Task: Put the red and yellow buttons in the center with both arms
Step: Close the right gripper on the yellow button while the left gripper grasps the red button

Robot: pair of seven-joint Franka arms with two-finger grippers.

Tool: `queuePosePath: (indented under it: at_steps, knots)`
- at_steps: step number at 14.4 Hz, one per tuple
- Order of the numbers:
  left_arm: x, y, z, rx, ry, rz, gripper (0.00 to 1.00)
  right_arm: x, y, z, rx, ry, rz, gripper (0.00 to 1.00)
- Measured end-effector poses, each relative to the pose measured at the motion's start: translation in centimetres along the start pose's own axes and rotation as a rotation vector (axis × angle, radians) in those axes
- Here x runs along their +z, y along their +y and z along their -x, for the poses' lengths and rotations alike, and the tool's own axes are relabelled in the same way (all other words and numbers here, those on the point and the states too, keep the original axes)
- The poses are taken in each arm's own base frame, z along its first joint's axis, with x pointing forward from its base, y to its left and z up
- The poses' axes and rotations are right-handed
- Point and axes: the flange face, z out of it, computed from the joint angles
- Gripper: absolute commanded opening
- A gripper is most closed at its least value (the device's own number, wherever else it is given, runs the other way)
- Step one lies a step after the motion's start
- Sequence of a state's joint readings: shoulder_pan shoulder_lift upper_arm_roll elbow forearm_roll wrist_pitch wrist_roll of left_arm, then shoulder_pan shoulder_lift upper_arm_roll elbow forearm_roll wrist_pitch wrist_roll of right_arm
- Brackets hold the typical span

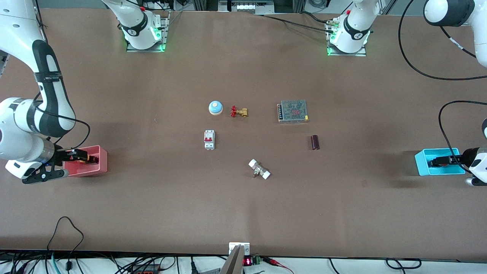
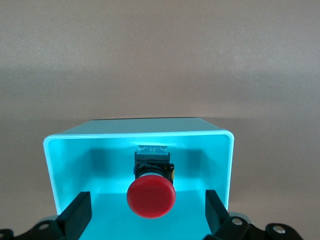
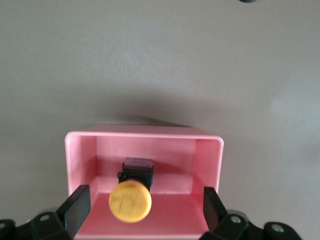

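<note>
The yellow cap (image 3: pixel 130 201) in the pink bin is still out of reach of my fingers, so they would miss it if I closed now. My right gripper needs to move down about 3 cm first, then close on the cap.
The red button (image 2: pixel 151 197) lies in the cyan bin (image 2: pixel 137 134) at the left arm's end of the table. My left gripper (image 2: pixel 147 215) is open, its fingers (image 2: pixel 77 216) apart on either side of the red button, not touching it. The yellow button (image 3: pixel 130 201) lies in the pink bin (image 3: pixel 145 135) at the right arm's end. My right gripper (image 3: pixel 142 210) is open, fingers wide above the yellow button, not yet around it. In the front view the left gripper (image 1: pixel 443 161) reaches into the cyan bin (image 1: pixel 422 167) and the right gripper (image 1: pixel 81 156) into the pink bin (image 1: pixel 101 165). The center (image 1: pixel 258 140) of the brown tabletop holds several objects.
Around the middle stand a blue-and-cream bell (image 1: pixel 215 107), a brass valve with a red handle (image 1: pixel 239 112), a mesh-covered power supply (image 1: pixel 292 111), a white circuit breaker (image 1: pixel 209 139), a dark cylinder (image 1: pixel 315 142) and a white-capped metal fitting (image 1: pixel 259 169).
</note>
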State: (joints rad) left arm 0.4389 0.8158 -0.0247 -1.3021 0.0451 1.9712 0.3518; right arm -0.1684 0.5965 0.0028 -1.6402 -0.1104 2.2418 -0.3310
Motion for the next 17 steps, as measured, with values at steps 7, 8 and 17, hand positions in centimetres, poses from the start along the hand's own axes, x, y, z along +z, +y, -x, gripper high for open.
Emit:
queuePosePath:
  at_steps: [7, 8, 17]
  knots:
    - [1.6, 0.1, -0.1, 0.050, -0.018, 0.013, 0.69, 1.9, -1.2, 0.4, -0.031, -0.015, 0.009, 1.00]
    - [1.6, 0.1, -0.1, 0.051, -0.018, 0.013, 0.65, 2.2, -1.3, 0.5, -0.032, -0.019, 0.007, 1.00]
    - [1.4, 0.2, -0.2, 0.058, -0.013, 0.013, 0.44, 3.0, -0.8, 1.0, -0.036, -0.031, 0.016, 0.56]
